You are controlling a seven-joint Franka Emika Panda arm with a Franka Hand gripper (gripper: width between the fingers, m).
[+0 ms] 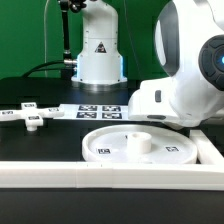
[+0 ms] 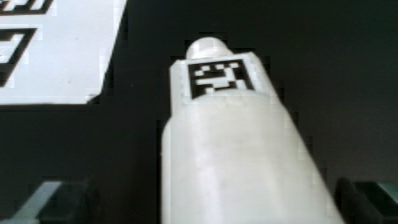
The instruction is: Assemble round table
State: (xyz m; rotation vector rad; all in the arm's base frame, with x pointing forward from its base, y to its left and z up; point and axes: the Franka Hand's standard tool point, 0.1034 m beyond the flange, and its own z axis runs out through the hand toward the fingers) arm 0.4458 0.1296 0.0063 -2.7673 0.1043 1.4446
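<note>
My gripper's fingers stand on either side of the white leg in the wrist view, so it is time to close on the leg now.
The short white leg (image 2: 231,140) fills the wrist view. It lies lengthwise on the black table with a square tag near its rounded far end. My gripper (image 2: 210,205) is open, with one dark finger (image 2: 57,200) on each side of the leg's near end and a gap showing on at least one side. In the exterior view the big rimmed round disc (image 1: 140,146) lies flat at the front, and the cross-shaped base (image 1: 27,113) lies at that view's left. The arm hides the gripper and the leg there.
The marker board (image 1: 100,110) lies behind the disc, and its corner shows in the wrist view (image 2: 54,50). A long white rail (image 1: 100,176) runs along the front. The robot's base (image 1: 98,55) stands at the back. The arm's bulk (image 1: 190,80) fills the exterior view's right.
</note>
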